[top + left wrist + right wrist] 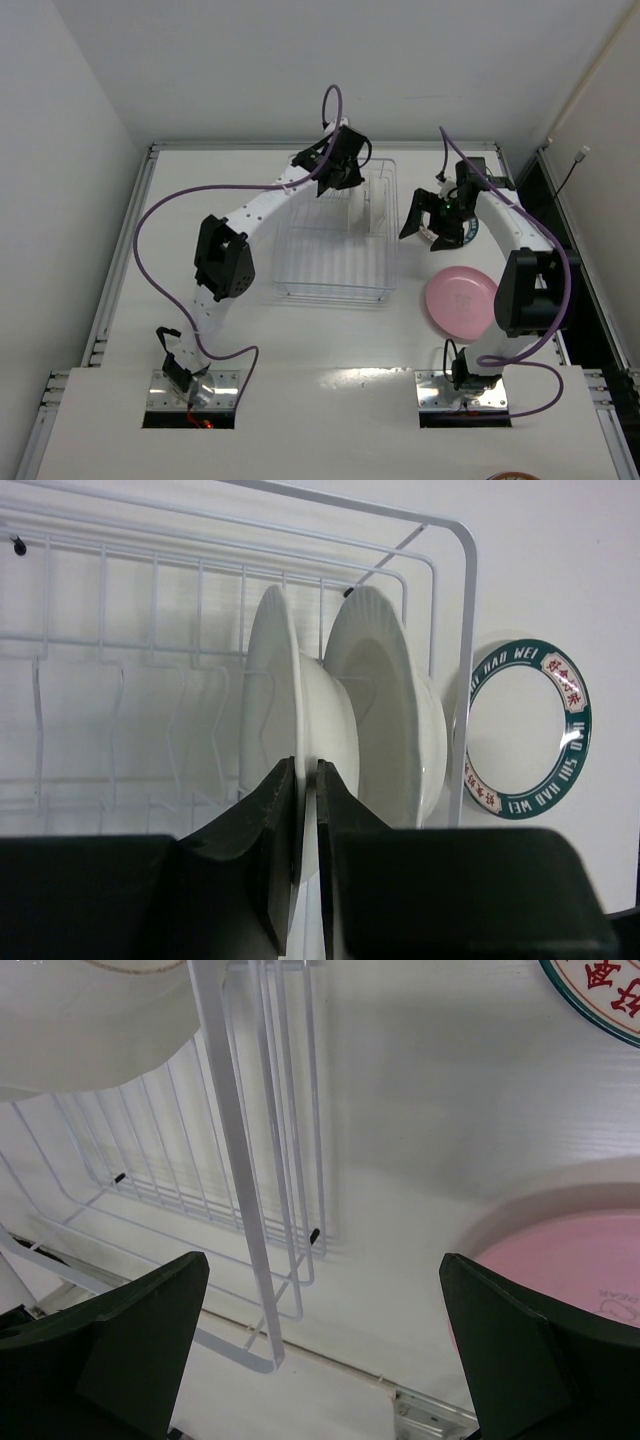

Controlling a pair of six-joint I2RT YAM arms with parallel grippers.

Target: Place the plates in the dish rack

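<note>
I can open my left gripper now: the nearer plate is standing upright between the rack's wires, next to the second plate.
The white wire dish rack (pixel 335 293) stands mid-table. Two whitish plates stand upright in its right far slots (pixel 372 205). My left gripper (pixel 340 168) reaches in from the far end. In the left wrist view it (pixel 307 768) is shut on the rim of the nearer plate (pixel 290 680), with the second plate (pixel 385 700) just behind. The teal-rimmed plate (pixel 530 730) lies flat on the table outside the rack, partly under my right gripper (pixel 428 228). That gripper (pixel 322 1270) hangs open and holds nothing. The pink plate (pixel 460 300) lies flat near the right arm.
The rack's corner wire (pixel 240 1160) rises close in front of the right gripper's left finger. The pink plate (pixel 570 1270) sits by its right finger. Purple cables loop over both arms. A raised frame borders the table (pixel 150 300).
</note>
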